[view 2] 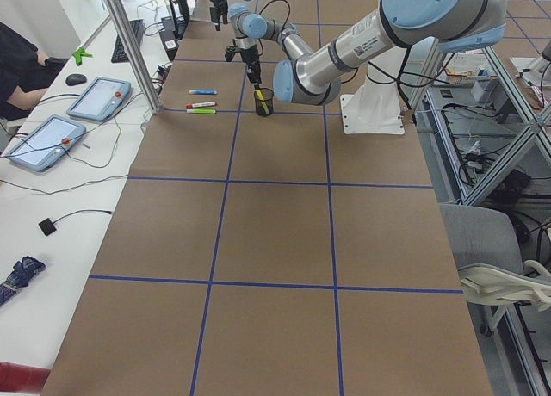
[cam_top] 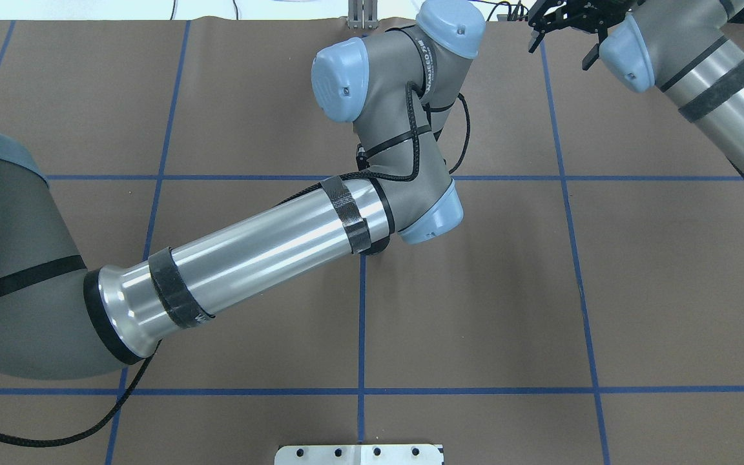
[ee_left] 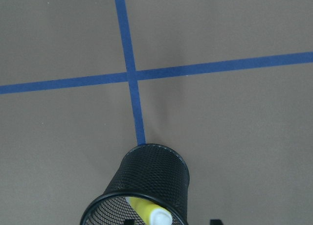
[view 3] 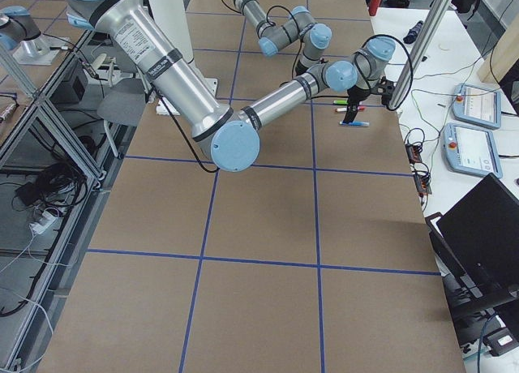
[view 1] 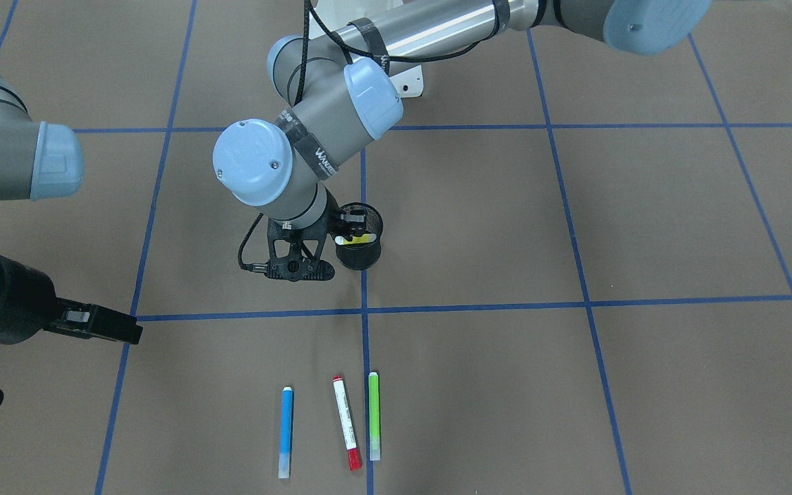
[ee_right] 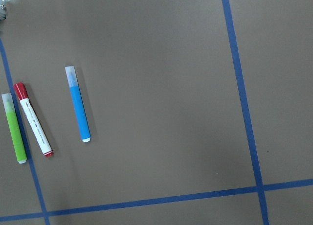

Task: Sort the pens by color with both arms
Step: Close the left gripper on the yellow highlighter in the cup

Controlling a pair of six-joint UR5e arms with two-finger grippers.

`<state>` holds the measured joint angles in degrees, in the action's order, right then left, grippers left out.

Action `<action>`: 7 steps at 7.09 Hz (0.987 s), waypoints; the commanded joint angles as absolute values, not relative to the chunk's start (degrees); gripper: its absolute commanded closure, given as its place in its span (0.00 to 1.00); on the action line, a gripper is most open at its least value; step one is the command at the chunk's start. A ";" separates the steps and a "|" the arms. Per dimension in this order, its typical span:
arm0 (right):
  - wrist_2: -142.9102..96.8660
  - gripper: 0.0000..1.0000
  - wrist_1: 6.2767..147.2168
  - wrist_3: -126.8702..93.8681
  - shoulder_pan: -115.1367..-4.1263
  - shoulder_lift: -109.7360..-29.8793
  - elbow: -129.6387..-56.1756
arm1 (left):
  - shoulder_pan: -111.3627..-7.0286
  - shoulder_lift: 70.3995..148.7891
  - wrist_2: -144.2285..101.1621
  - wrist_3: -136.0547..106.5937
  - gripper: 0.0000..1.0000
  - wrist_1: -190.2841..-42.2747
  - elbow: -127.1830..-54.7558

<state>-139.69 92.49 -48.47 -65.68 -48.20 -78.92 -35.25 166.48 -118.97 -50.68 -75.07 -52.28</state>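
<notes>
My left gripper picks up the yellow pen (ee_left: 146,210) by its end poking up in the cup next, to sort it by color.
A blue pen (view 1: 286,432), a white pen with red cap (view 1: 346,421) and a green pen (view 1: 373,416) lie side by side on the brown mat; they also show in the right wrist view as blue (ee_right: 78,103), red-capped (ee_right: 33,120) and green (ee_right: 14,128). The yellow pen (ee_left: 146,210) stands tilted inside the black mesh cup (ee_left: 146,181). My left gripper (view 1: 353,228) hangs right over the cup (view 1: 359,256), jaws apart, with the pen's end between them. My right gripper (view 1: 136,333) is open and empty, off to the side of the three pens.
Blue tape lines (view 1: 364,309) divide the mat into squares. The white pedestal base (cam_top: 359,454) stands at the robot's edge. Tablets (view 2: 99,97) and a metal post (view 2: 129,43) sit past the mat on the operators' side.
</notes>
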 commanded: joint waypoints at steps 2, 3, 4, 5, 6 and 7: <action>-139.66 0.00 92.37 -47.37 -65.65 -48.52 -79.01 | -35.24 166.38 -117.34 -50.71 0.56 -75.23 -52.29; -139.66 0.00 92.37 -47.37 -65.65 -48.60 -79.10 | -35.24 166.20 -117.07 -50.71 0.57 -75.23 -52.29; -139.57 0.00 92.37 -47.37 -65.65 -48.60 -79.10 | -35.24 166.20 -116.72 -50.71 0.58 -75.23 -52.29; -139.57 0.00 92.37 -47.37 -65.65 -48.60 -79.19 | -34.90 166.03 -116.63 -50.80 0.58 -75.23 -52.29; -139.40 0.00 92.37 -47.37 -65.65 -49.04 -79.80 | -34.81 165.76 -116.63 -51.15 0.58 -75.23 -52.56; -139.39 0.00 92.37 -47.37 -65.65 -49.30 -80.07 | -34.37 165.76 -116.63 -51.33 0.58 -75.23 -52.56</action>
